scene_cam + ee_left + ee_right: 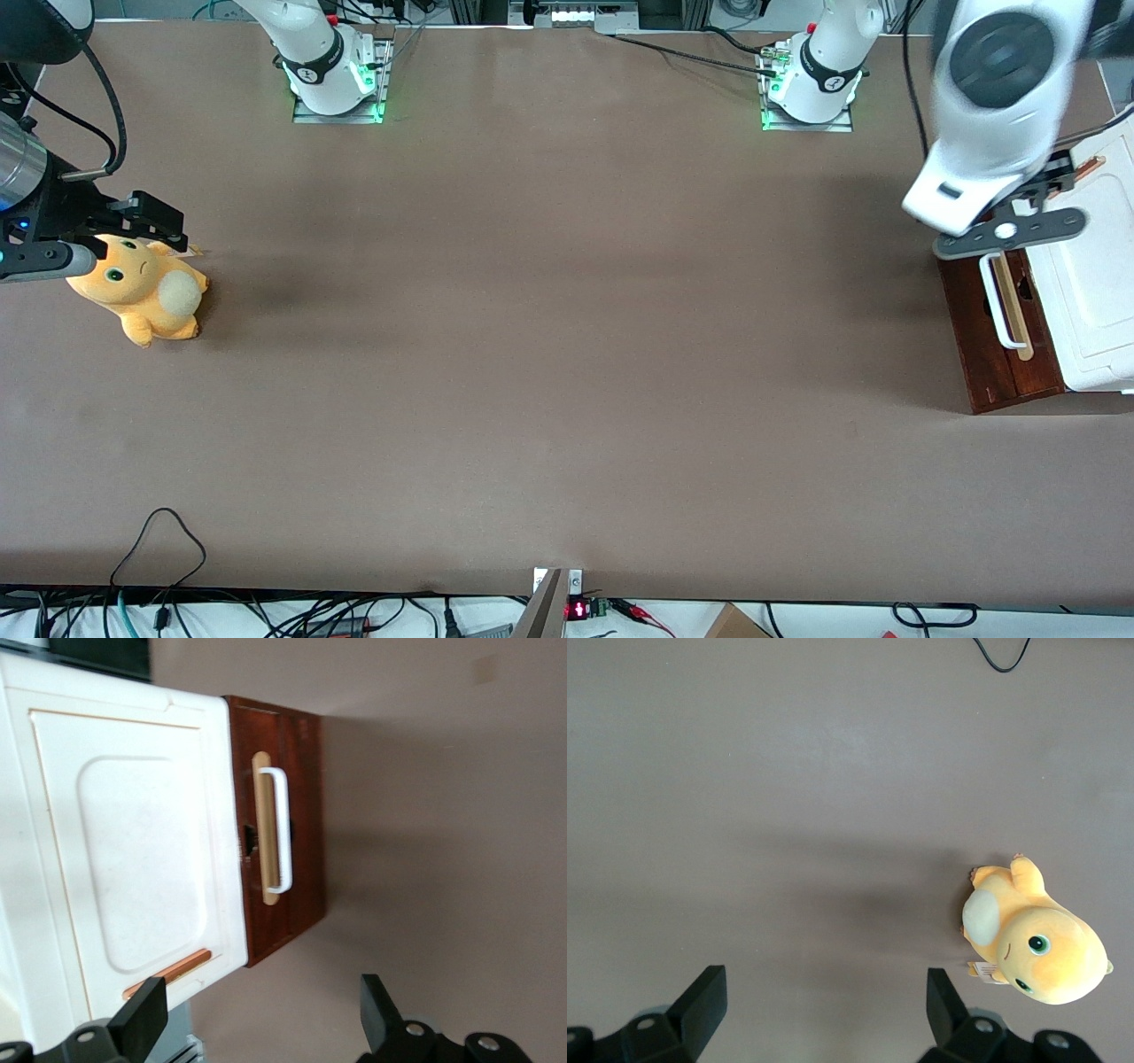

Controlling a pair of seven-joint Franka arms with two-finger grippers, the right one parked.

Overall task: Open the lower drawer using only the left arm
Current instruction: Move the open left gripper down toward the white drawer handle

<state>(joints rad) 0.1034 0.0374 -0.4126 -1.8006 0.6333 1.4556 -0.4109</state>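
To open the lower drawer (997, 354), my left gripper next needs to grab the white handle by its long straight bar (997, 301).
The lower drawer (997, 354) (301, 815) shows its dark red-brown front under the white cabinet top (1094, 292) (142, 842), at the working arm's end of the table. Its white loop handle (997, 301) (282, 828) lies along a pale wood strip. The left arm (997, 106) hangs over the cabinet's front edge. Its gripper (1010, 237) (261, 1023) is above the end of the handle that is farther from the front camera, well clear of it. It is open, black fingertips (143, 1017) spread wide with nothing between them.
An orange plush toy (146, 292) (1036, 948) lies toward the parked arm's end of the table. The brown table surface (567, 337) stretches in front of the drawer. Cables (159, 549) trail along the table edge nearest the front camera.
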